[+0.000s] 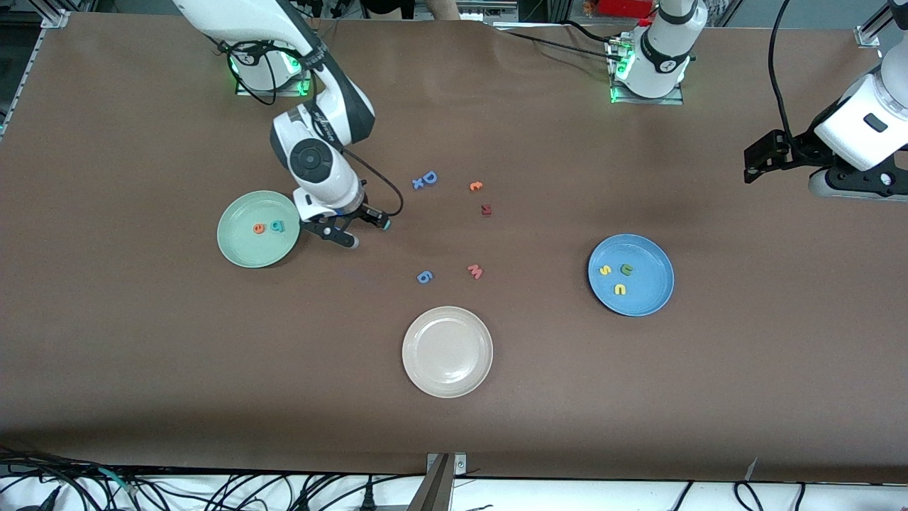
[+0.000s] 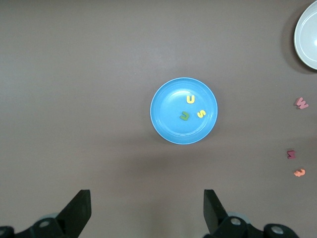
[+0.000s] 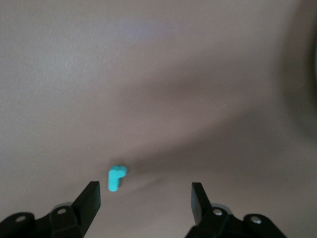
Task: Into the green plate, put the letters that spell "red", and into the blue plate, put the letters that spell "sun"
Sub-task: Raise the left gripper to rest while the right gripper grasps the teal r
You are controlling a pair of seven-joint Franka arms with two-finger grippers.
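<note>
The robot's right gripper should next grab the teal "r" by its straight stem (image 1: 387, 225), so that it can spell "red" in the green plate (image 1: 241, 250).
The green plate (image 1: 241, 250) holds the orange "e" (image 1: 258, 228) and the teal "d" (image 1: 277, 226). My right gripper (image 1: 367, 233) (image 3: 146, 201) is open, low over the bare table beside that plate. The teal "r" (image 3: 117, 178) sits just off one fingertip (image 3: 92, 194), not pinched. The blue plate (image 1: 660, 284) (image 2: 166, 126) holds the yellow "s" (image 1: 605, 270) (image 2: 200, 113), a yellow "u/n" (image 1: 620, 289) (image 2: 190, 99) and an olive "u/n" (image 1: 626, 268) (image 2: 184, 116). My left gripper (image 1: 762, 160) (image 2: 147, 213) waits open and high at the left arm's end.
A beige-white plate (image 1: 447, 351) (image 2: 309, 34) lies nearest the front camera. Loose letters lie mid-table: a blue "D" with an "x" (image 1: 425, 179), an orange letter (image 1: 476, 186) (image 2: 299, 172), a dark red one (image 1: 486, 209) (image 2: 291, 154), a pink "w" (image 1: 475, 271) (image 2: 301, 103), a blue "6" (image 1: 424, 277).
</note>
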